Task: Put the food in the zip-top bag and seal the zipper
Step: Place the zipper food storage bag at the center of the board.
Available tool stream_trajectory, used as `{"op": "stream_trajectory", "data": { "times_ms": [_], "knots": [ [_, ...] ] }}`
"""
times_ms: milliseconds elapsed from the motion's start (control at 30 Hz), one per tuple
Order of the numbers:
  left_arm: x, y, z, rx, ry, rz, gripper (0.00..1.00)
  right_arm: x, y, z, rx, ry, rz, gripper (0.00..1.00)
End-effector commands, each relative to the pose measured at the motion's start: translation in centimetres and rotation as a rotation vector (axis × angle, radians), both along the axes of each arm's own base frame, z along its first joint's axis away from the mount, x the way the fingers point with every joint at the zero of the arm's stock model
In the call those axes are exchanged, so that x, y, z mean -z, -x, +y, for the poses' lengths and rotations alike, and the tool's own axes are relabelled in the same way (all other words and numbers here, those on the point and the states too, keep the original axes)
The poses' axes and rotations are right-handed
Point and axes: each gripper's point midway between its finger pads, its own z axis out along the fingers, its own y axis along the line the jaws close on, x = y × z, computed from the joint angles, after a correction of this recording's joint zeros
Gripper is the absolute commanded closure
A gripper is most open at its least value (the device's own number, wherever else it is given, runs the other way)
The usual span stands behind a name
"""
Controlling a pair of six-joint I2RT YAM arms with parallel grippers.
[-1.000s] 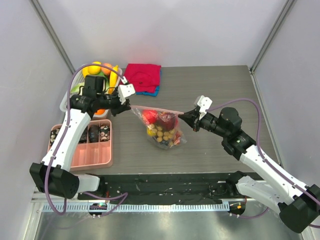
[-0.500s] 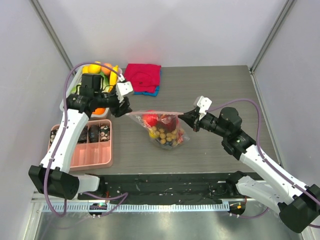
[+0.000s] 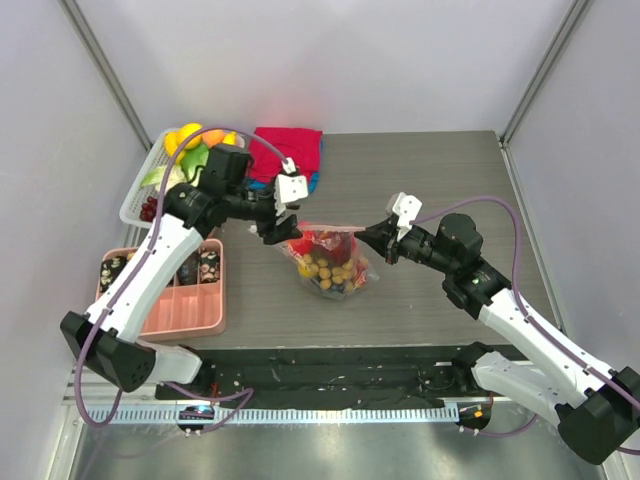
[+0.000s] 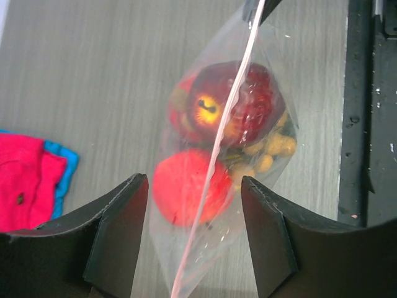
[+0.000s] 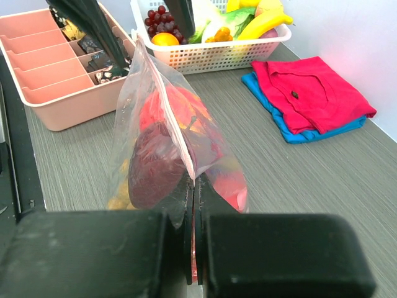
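Observation:
My left gripper pinches the pink zipper near its loose end (image 3: 301, 226) next, to take the bag over from my right gripper and lay the bag (image 3: 335, 275) down.
The zip-top bag (image 3: 335, 275) stands on the table, held up by its mouth edge, with the food (image 3: 322, 262) inside: red, dark red and small yellow pieces. The pink zipper (image 3: 332, 228) runs along its top. My right gripper (image 3: 368, 236) is shut on the zipper's right end (image 5: 189, 167). My left gripper (image 3: 287, 230) is open at the bag's left end. In the left wrist view its fingers (image 4: 121, 236) straddle the zipper (image 4: 220, 149) without touching it, above a red fruit (image 4: 180, 189). The left gripper's fingers (image 5: 93, 28) also show behind the bag (image 5: 139, 105) in the right wrist view.
A white basket (image 3: 135, 195) with more fruit stands at the back left. A pink divided tray (image 3: 200, 315) lies in front of it. A red cloth (image 3: 290, 150) on a blue one lies behind the bag. A black strip (image 3: 330, 365) runs along the near edge.
My left gripper has swung right and forward from beside the basket to the bag's left end. The bag's mouth is now partly hidden by my left gripper. The right gripper has stayed put.

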Motion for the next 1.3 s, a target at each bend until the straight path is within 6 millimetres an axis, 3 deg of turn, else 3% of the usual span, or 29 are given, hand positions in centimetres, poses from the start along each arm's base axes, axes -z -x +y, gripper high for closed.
{"op": "stream_trajectory", "data": {
  "times_ms": [0, 67, 200, 267, 300, 367, 400, 433, 500, 533, 633, 733, 833, 933, 1033, 1133, 1200, 1267],
  "knots": [
    [1.2, -0.2, -1.1, 0.004, -0.034, 0.02, 0.4, -4.3, 0.2, -0.1, -0.006, -0.059, -0.113, 0.99],
    [2.3, 0.1, -1.4, 0.027, -0.066, 0.043, 0.5, -4.2, 0.4, -0.3, -0.003, -0.06, -0.111, 0.99],
    [2.8, 0.3, -1.9, 0.039, -0.081, 0.079, 0.9, -3.9, 0.4, -0.5, 0.009, -0.061, -0.101, 0.99],
    [2.7, -0.3, -2.3, 0.009, -0.064, 0.109, 0.98, -3.6, 0.5, -0.5, 0.011, -0.06, -0.089, 0.99],
    [2.1, -1.1, -2.8, -0.006, -0.04, 0.093, 1.0, -3.6, 0.3, -0.6, 0.025, -0.062, -0.081, 0.99],
    [1.0, -2.5, -3.8, -0.047, 0.0, 0.11, 1.0, -3.6, -0.1, -0.8, 0.063, -0.094, -0.019, 0.86],
    [0.6, -3.5, -4.3, -0.067, 0.016, 0.107, 1.0, -3.7, -0.5, -1.3, 0.107, -0.105, 0.004, 0.77],
    [0.1, -4.7, -4.5, -0.101, 0.023, 0.093, 1.0, -3.9, -0.5, -1.6, 0.132, -0.124, 0.031, 0.58],
    [-1.2, -7.2, -5.6, -0.153, 0.045, 0.082, 1.0, -3.6, -0.5, -2.5, 0.183, -0.13, 0.074, 0.41],
    [-1.9, -8.6, -5.7, -0.191, 0.052, 0.05, 1.0, -4.3, -0.4, -3.3, 0.221, -0.149, 0.068, 0.24],
    [-3.8, -12.4, -7.1, -0.273, 0.122, -0.005, 1.0, -5.0, 0.4, -5.0, 0.295, -0.185, 0.106, 0.03],
    [-5.6, -15.9, -7.9, -0.339, 0.169, -0.09, 1.0, -5.6, 1.2, -6.6, 0.356, -0.207, 0.128, 0.0],
    [-6.0, -18.9, -8.0, -0.404, 0.163, -0.144, 1.0, -6.1, 1.6, -7.6, 0.395, -0.22, 0.143, 0.0],
    [-5.1, -18.9, -9.3, -0.355, 0.181, -0.106, 1.0, -6.6, 1.7, -8.2, 0.417, -0.217, 0.123, 0.01],
    [-4.0, -17.6, -10.5, -0.315, 0.172, -0.059, 1.0, -6.8, 1.3, -8.9, 0.452, -0.21, 0.105, 0.0],
    [-0.6, -14.8, -11.2, -0.264, 0.11, 0.006, 1.0, -6.8, 1.1, -9.1, 0.466, -0.208, 0.104, 0.0],
    [2.6, -11.8, -11.2, -0.245, 0.053, 0.083, 1.0, -6.4, 1.0, -9.0, 0.466, -0.191, 0.111, 0.0],
    [3.4, -8.9, -11.3, -0.215, 0.049, 0.141, 1.0, -5.4, 0.7, -9.1, 0.479, -0.149, 0.13, 0.0]
  ]
}}
